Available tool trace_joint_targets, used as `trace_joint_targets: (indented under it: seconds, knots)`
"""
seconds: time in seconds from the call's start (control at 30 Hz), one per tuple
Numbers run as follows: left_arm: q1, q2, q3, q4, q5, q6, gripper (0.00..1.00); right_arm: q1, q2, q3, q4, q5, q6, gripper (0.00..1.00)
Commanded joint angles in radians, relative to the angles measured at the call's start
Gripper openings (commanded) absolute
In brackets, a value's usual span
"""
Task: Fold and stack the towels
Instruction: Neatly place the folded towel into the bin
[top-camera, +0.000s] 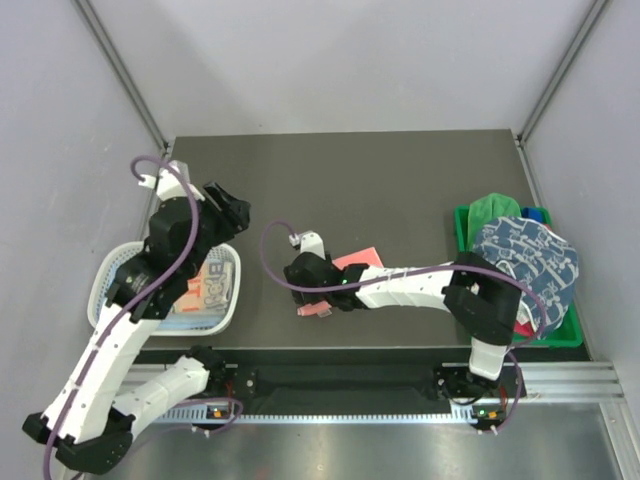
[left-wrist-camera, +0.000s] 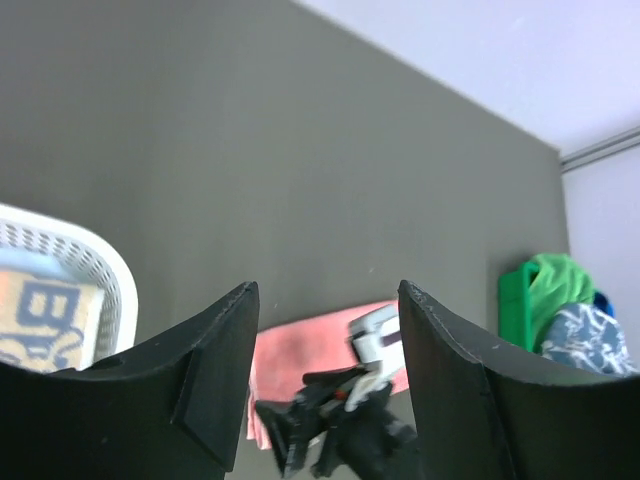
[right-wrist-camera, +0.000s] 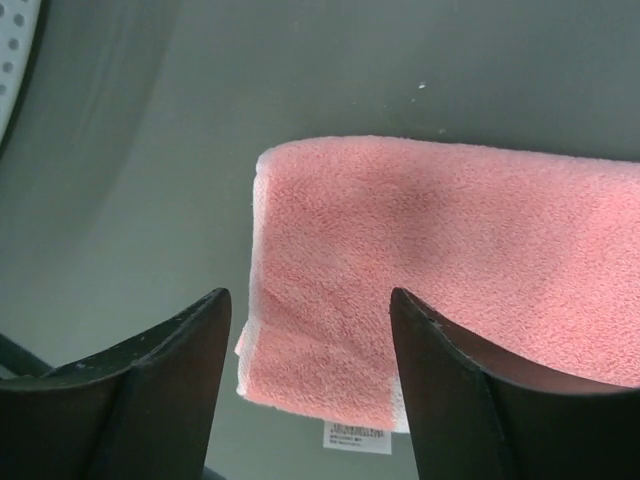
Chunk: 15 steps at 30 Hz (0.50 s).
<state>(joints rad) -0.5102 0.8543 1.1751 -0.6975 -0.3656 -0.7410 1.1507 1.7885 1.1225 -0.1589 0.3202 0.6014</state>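
I need to grab the layers of the folded coral pink towel together with my right gripper next, at the towel's end nearest the white mesh basket. Then I can stack it there still folded.
A coral pink towel (top-camera: 358, 259) lies folded into a strip on the dark table, its tagged end towards the front; it also shows in the right wrist view (right-wrist-camera: 420, 240) and the left wrist view (left-wrist-camera: 295, 350). My right gripper (top-camera: 313, 296) is open just above the strip's left end (right-wrist-camera: 310, 335), one finger on each side, holding nothing. My left gripper (top-camera: 233, 206) is open and empty, raised above the table's left side (left-wrist-camera: 325, 300). A navy patterned towel (top-camera: 525, 265), a green one (top-camera: 495, 208) and a blue one (top-camera: 537, 213) are piled at the right.
The pile sits in a green bin (top-camera: 460, 228) at the table's right edge, also seen in the left wrist view (left-wrist-camera: 513, 295). A white mesh basket (top-camera: 108, 272) at the front left holds folded cloths, the top one printed with letters (top-camera: 208, 283).
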Motion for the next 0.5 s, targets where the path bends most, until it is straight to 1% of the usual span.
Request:
trace_joint_targets:
  seconds: [0.0, 0.13, 0.23, 0.3, 0.47]
  knots:
    - [0.006, -0.014, 0.113, -0.072, -0.039, 0.092, 0.63, 0.033, 0.044, 0.100, -0.063, 0.101, -0.028, 0.68]
    - [0.006, -0.012, 0.196, -0.086, -0.036, 0.127, 0.63, 0.050, 0.086, 0.146, -0.100, 0.141, -0.048, 0.70]
    - [0.006, -0.012, 0.234, -0.089, -0.032, 0.146, 0.63, 0.064, 0.126, 0.189, -0.145, 0.171, -0.061, 0.70]
    - [0.006, -0.011, 0.264, -0.097, -0.030, 0.158, 0.63, 0.078, 0.158, 0.224, -0.171, 0.197, -0.071, 0.67]
    - [0.007, -0.004, 0.282, -0.094, -0.021, 0.172, 0.63, 0.116, 0.201, 0.289, -0.205, 0.241, -0.098, 0.66]
